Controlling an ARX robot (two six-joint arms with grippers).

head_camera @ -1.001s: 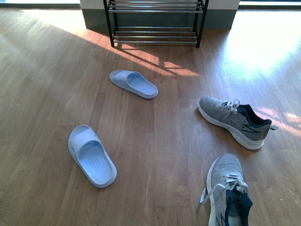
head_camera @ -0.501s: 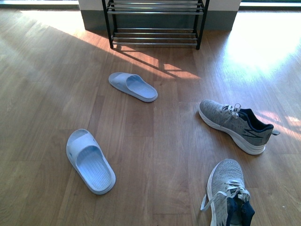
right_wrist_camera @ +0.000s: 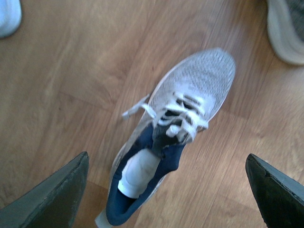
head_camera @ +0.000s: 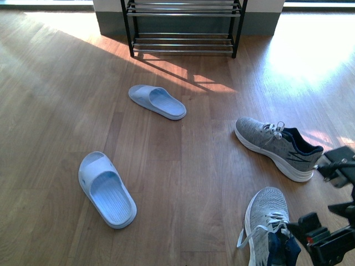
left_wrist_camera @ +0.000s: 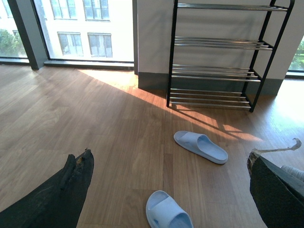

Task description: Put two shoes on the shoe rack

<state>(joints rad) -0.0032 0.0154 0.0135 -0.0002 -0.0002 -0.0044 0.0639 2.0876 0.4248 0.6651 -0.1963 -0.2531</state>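
My right gripper should pick up the grey knit sneaker by its navy-lined collar (head_camera: pixel 275 249) next, so that it can set the sneaker on the shoe rack (head_camera: pixel 183 25).
Two grey knit sneakers lie on the wood floor at the right: a near one (head_camera: pixel 267 224) (right_wrist_camera: pixel 171 123) and a farther one (head_camera: pixel 277 146). Two pale blue slides lie to the left, one near (head_camera: pixel 106 188) (left_wrist_camera: pixel 167 213) and one farther (head_camera: pixel 157 101) (left_wrist_camera: pixel 199 146). The shoe rack (head_camera: pixel 183 25) (left_wrist_camera: pixel 216 57) stands against the far wall, its chrome bars bare. My right gripper (right_wrist_camera: pixel 167 190) hangs open above the near sneaker's heel opening, and its arm (head_camera: pixel 327 238) shows at the lower right. Over bare floor near the slides, my left gripper (left_wrist_camera: pixel 171 190) is open and holds nothing.
Bright sun patches fall on the floor in front of the rack (head_camera: pixel 194 75) and at the right. Tall windows (left_wrist_camera: pixel 80 28) stand left of the rack. A grey skirting wall (head_camera: pixel 111 22) runs behind the rack.
My right arm has come into the front view at the lower right, beside the near sneaker. The view shifted slightly over the last second; the shoes have not moved.
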